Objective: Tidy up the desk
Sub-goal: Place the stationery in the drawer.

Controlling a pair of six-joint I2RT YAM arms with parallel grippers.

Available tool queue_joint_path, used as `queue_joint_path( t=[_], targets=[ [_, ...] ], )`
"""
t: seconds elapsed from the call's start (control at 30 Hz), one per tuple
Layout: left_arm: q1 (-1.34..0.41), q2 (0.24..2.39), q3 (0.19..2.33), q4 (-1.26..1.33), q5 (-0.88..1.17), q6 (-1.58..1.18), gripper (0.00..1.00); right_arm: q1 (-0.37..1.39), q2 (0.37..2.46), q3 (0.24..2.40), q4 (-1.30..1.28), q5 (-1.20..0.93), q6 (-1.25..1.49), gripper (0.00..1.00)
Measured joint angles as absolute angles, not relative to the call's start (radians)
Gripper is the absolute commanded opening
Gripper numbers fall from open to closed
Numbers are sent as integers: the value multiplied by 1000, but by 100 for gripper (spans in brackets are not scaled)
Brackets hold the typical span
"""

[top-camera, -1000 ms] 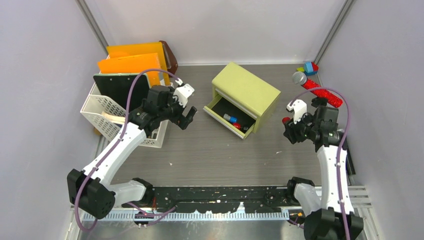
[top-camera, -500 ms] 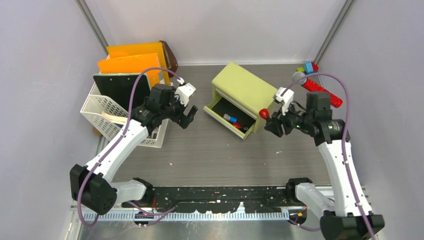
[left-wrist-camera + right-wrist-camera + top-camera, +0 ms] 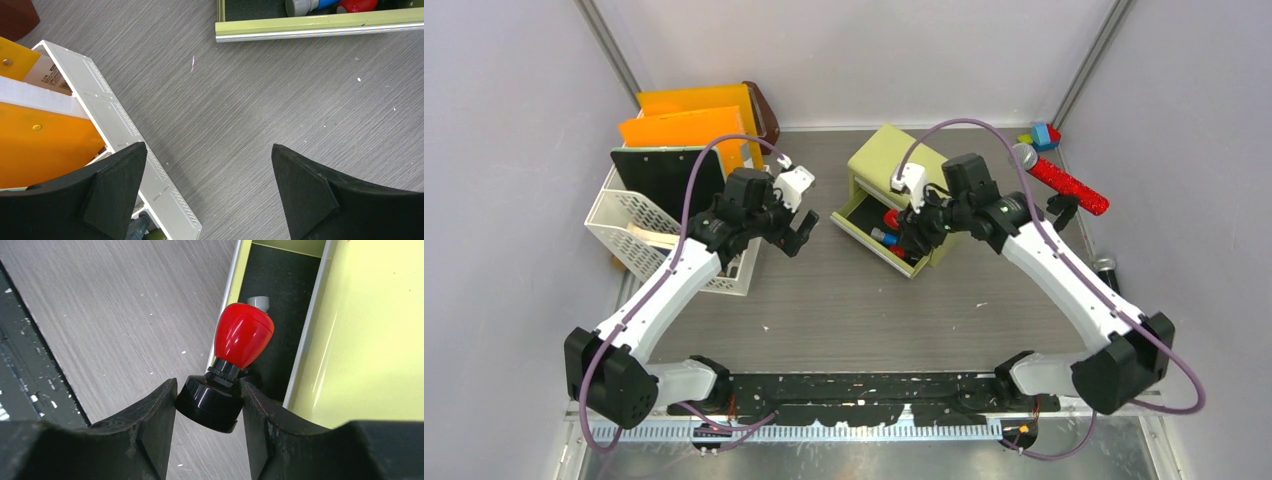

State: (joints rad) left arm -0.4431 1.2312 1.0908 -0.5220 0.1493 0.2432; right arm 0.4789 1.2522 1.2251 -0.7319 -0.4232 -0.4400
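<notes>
My right gripper stays closed on the knob piece (image 3: 244, 335) for now and should first go about 9 cm down and about 4 cm outward, then open to let go. The piece's black base hangs at the drawer's front edge, so the piece would catch there if I opened now.
The desk (image 3: 844, 310) is a dark wood-grain top. My right gripper (image 3: 209, 390) is shut on the black round base (image 3: 210, 407) of a red-topped knob piece (image 3: 244, 335). It holds the piece over the front edge of the open drawer (image 3: 879, 232) of the yellow-green cabinet (image 3: 919, 175). A grey-capped item (image 3: 257, 302) lies inside the drawer under the red top. My left gripper (image 3: 207, 146) is open and empty above bare desk (image 3: 250, 100), beside the white basket (image 3: 120, 125).
Orange folders (image 3: 686, 120) and a black board stand in the white basket (image 3: 624, 225) at the left. A red glitter microphone (image 3: 1069, 185) and coloured blocks (image 3: 1042, 136) lie at the back right. A black microphone (image 3: 1106, 266) lies near the right wall.
My right arm has swung left from the desk's right side to above the open drawer, carrying the red-topped piece. The left arm has hardly moved.
</notes>
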Motion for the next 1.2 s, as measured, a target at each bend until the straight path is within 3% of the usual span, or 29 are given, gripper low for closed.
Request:
queue_joint_path(
  t=[0.33, 0.87, 1.03, 1.2],
  targets=[
    [-443, 1231, 1091, -523, 146, 244, 100, 485, 1527, 1296, -702, -360, -499, 30],
    [-443, 1231, 1091, -522, 146, 244, 100, 515, 1658, 1328, -701, -342, -519, 57],
    [-443, 1231, 1091, -523, 146, 244, 100, 515, 1658, 1328, -704, -336, -513, 71],
    [-443, 1231, 1091, -523, 146, 244, 100, 514, 1655, 1328, -704, -321, -510, 74]
  ],
)
